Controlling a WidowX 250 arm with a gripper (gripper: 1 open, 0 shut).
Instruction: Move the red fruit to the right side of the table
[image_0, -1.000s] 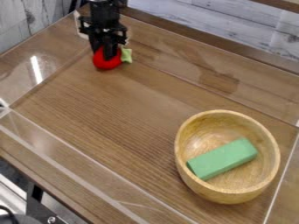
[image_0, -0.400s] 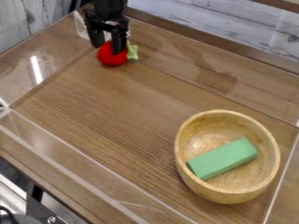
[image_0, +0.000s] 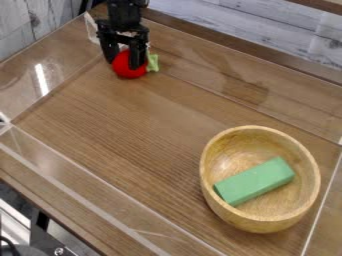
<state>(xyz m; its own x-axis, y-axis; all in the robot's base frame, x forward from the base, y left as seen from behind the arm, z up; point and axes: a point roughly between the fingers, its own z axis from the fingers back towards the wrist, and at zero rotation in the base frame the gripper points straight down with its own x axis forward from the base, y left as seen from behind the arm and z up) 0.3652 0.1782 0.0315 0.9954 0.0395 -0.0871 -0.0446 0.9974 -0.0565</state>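
Note:
The gripper will next hold the red fruit by its round red body (image_0: 130, 70) to move it, and the leafy tuft will stay free.
The red fruit (image_0: 127, 67) lies on the table (image_0: 147, 135) at the far left, its green leafy tuft (image_0: 151, 62) pointing right. My black gripper (image_0: 123, 47) hangs straight over it, open, one finger to each side of the fruit's top. The fingertips (image_0: 106, 48) reach down the fruit's sides to about its middle. Nothing is gripped.
A round light wooden bowl (image_0: 262, 131) sits at the front right with a green rectangular block (image_0: 254, 182) inside. Low clear plastic walls (image_0: 80, 172) edge the tabletop. A whitish plank wall runs behind the table.
The gripper, shut on the fruit one second ago, has opened and let go of it. The fruit stays on the table in about the same spot.

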